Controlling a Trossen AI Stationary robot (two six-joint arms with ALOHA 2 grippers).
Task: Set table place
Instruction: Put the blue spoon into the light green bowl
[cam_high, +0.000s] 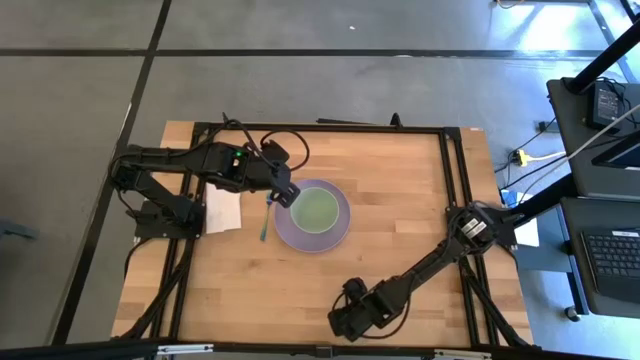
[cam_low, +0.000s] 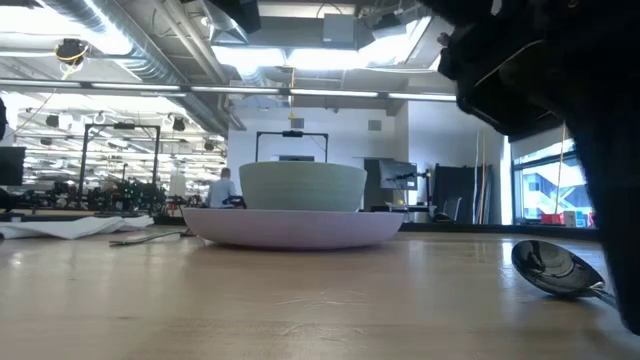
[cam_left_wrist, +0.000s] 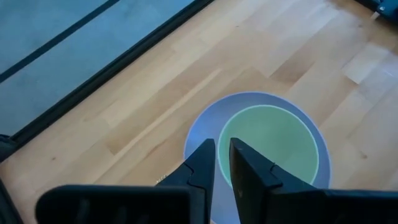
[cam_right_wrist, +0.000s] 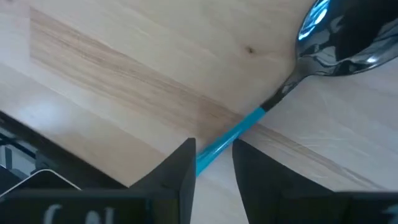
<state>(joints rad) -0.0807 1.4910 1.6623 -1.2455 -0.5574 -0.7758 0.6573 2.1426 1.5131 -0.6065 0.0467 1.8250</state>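
My right gripper grabs the spoon by its blue handle (cam_right_wrist: 230, 135) next, to lay it in the green bowl.
A green bowl (cam_high: 317, 208) stands in a lavender plate (cam_high: 300, 238) at the middle of the wooden table (cam_high: 400, 180); both also show in the low view (cam_low: 302, 186). My left gripper (cam_left_wrist: 222, 149) hovers above the bowl's left rim, empty, its fingers a narrow gap apart. A fork with a teal handle (cam_high: 265, 215) lies left of the plate. My right gripper (cam_right_wrist: 214, 149) is low at the table's near edge, open. Its fingers stand on either side of the blue handle (cam_right_wrist: 239, 127) of a metal spoon (cam_right_wrist: 329, 43), which lies on the table (cam_low: 555, 268). My left gripper touches nothing. My right gripper points down over the spoon's blue handle (cam_right_wrist: 217, 149). The handle runs slanting through the gap and under one finger (cam_right_wrist: 183, 162). I cannot tell whether the fingers touch it. The spoon's bowl rests on the wood.
A white napkin (cam_high: 222, 208) lies left of the fork, under my left arm. Black frame rails (cam_high: 450, 170) run along the table's edges. Bare wood lies right of the plate.
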